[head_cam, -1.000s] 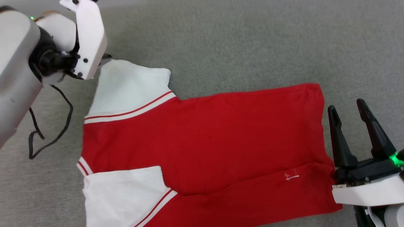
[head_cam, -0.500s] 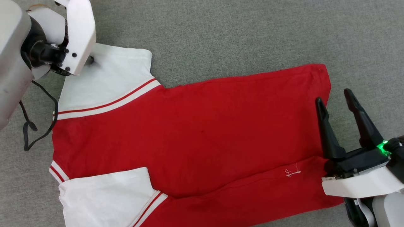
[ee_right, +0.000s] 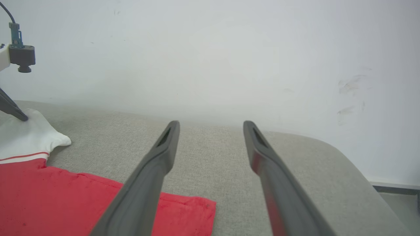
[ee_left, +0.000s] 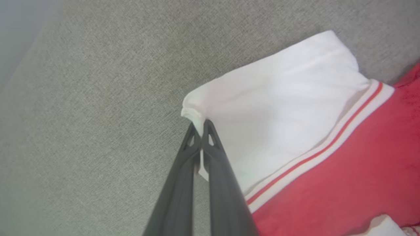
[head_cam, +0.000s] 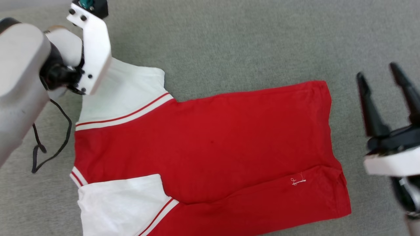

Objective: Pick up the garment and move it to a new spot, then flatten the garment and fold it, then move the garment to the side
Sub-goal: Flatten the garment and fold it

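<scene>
My right gripper grabs the garment by its far hem corner (head_cam: 321, 87) next, to fold the garment (head_cam: 210, 141) in half.
The garment (head_cam: 210, 141) is a red T-shirt with white sleeves, lying spread flat on the grey surface with its hem to the right. In the left wrist view my left gripper (ee_left: 200, 126) is shut, pinching the outer corner of the far white sleeve (ee_left: 279, 98). In the head view my left wrist's white plate (head_cam: 93, 49) hides those fingers. My right gripper (head_cam: 377, 71) stands open, off the cloth to the right of the hem, with nothing between its fingers. In the right wrist view the open right gripper (ee_right: 211, 126) hovers beyond the garment's far hem corner (ee_right: 183, 209).
A grey cushioned surface (head_cam: 249, 39) carries everything; its rounded far edge (ee_right: 344, 150) meets a white wall (ee_right: 229, 49). A black cable (head_cam: 49, 144) loops down from my left arm beside the shirt's shoulder. Bare grey fabric lies beyond and right of the shirt.
My left gripper has shut on the far sleeve's corner. My right gripper has drawn away from the hem, up and to the right. The head camera has shifted too.
</scene>
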Controlling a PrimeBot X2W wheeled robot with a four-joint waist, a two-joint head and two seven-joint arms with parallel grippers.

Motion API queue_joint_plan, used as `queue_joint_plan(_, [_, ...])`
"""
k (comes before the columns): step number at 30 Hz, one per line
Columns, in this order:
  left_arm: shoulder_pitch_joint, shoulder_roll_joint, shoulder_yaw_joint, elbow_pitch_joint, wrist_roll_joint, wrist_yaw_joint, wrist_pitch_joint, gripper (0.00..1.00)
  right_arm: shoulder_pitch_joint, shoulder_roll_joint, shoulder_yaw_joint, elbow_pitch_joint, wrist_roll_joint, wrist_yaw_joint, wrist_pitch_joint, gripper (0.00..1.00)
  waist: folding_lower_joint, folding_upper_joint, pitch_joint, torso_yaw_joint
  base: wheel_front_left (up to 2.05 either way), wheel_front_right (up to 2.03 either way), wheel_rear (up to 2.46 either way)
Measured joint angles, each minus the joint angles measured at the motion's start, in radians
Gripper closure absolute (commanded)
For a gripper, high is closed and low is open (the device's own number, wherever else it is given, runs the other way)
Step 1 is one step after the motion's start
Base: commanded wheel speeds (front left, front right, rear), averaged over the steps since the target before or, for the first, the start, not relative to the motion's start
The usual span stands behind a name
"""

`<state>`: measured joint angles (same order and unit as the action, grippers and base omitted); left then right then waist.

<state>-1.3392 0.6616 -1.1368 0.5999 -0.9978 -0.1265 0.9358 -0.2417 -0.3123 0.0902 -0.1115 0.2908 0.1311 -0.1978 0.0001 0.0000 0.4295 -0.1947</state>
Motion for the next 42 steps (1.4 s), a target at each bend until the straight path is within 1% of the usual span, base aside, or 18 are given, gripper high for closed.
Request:
queue_joint_plan(4, [0.033, 0.003, -0.032, -0.058, -0.006, -0.001, -0.044, 1.0, -0.07, -0.087, -0.019, -0.01, 0.008, 0.0, 0.084, 0.0, -0.0001, 0.0, -0.055, 0.017, 0.0, 0.0, 0.0])
queue_joint_plan(6, [0.044, 0.003, -0.054, -0.099, -0.01, -0.002, -0.063, 1.0, -0.108, -0.129, -0.019, -0.011, 0.022, 0.0, 0.151, 0.0, -0.0001, 0.0, -0.08, 0.031, 0.0, 0.0, 0.0])
queue_joint_plan(9, [0.052, 0.016, -0.08, -0.154, -0.01, -0.002, -0.089, 1.0, -0.15, -0.211, 0.024, 0.012, 0.061, 0.0, 0.318, 0.0, -0.0001, 0.0, -0.11, 0.057, 0.0, 0.0, 0.0])
queue_joint_plan(14, [0.064, 0.018, -0.099, -0.22, -0.02, -0.002, -0.132, 1.0, -0.24, -0.356, 0.121, 0.062, 0.184, 0.0, 0.62, 0.0, -0.0001, 0.0, -0.14, 0.103, 0.0, 0.0, 0.0])
queue_joint_plan(16, [0.064, 0.019, -0.107, -0.239, -0.02, -0.002, -0.14, 1.0, -0.275, -0.397, 0.168, 0.092, 0.242, 0.0, 0.738, 0.0, -0.0001, 0.0, -0.145, 0.119, 0.0, 0.0, 0.0])
queue_joint_plan(19, [0.064, 0.018, -0.117, -0.261, -0.017, -0.002, -0.154, 1.0, -0.338, -0.464, 0.262, 0.133, 0.296, 0.0, 0.881, 0.0, -0.0002, 0.0, -0.144, 0.14, 0.0, 0.0, 0.0])
queue_joint_plan(21, [0.062, 0.014, -0.121, -0.273, -0.009, -0.002, -0.162, 1.0, -0.378, -0.496, 0.314, 0.171, 0.341, 0.0, 0.963, 0.0, -0.0001, 0.0, -0.136, 0.152, 0.0, 0.0, 0.0])
queue_joint_plan(24, [0.058, 0.001, -0.127, -0.286, -0.004, -0.002, -0.17, 1.0, -0.425, -0.515, 0.392, 0.217, 0.394, 0.0, 1.081, 0.0, -0.0001, 0.0, -0.121, 0.172, 0.0, 0.0, 0.0])
queue_joint_plan(29, [0.037, -0.014, -0.135, -0.302, 0.008, -0.002, -0.184, 1.0, -0.5, -0.515, 0.463, 0.285, 0.45, 0.0, 1.186, 0.0, -0.0001, 0.0, -0.085, 0.205, 0.0, 0.0, 0.0])
queue_joint_plan(32, [0.031, -0.016, -0.14, -0.306, 0.013, -0.002, -0.192, 1.0, -0.528, -0.501, 0.491, 0.336, 0.467, 0.0, 1.21, 0.0, -0.0001, 0.0, -0.059, 0.222, 0.0, 0.0, 0.0])
queue_joint_plan(38, [0.011, -0.024, -0.143, -0.307, 0.018, -0.002, -0.209, 1.0, -0.548, -0.46, 0.551, 0.416, 0.476, 0.0, 1.186, 0.0, -0.0001, 0.0, -0.015, 0.25, 0.0, 0.0, 0.0])
queue_joint_plan(42, [-0.001, -0.024, -0.144, -0.305, 0.018, -0.002, -0.219, 1.0, -0.561, -0.469, 0.59, 0.435, 0.494, 0.0, 1.17, 0.0, -0.0001, 0.0, 0.006, 0.26, 0.0, 0.0, 0.0])
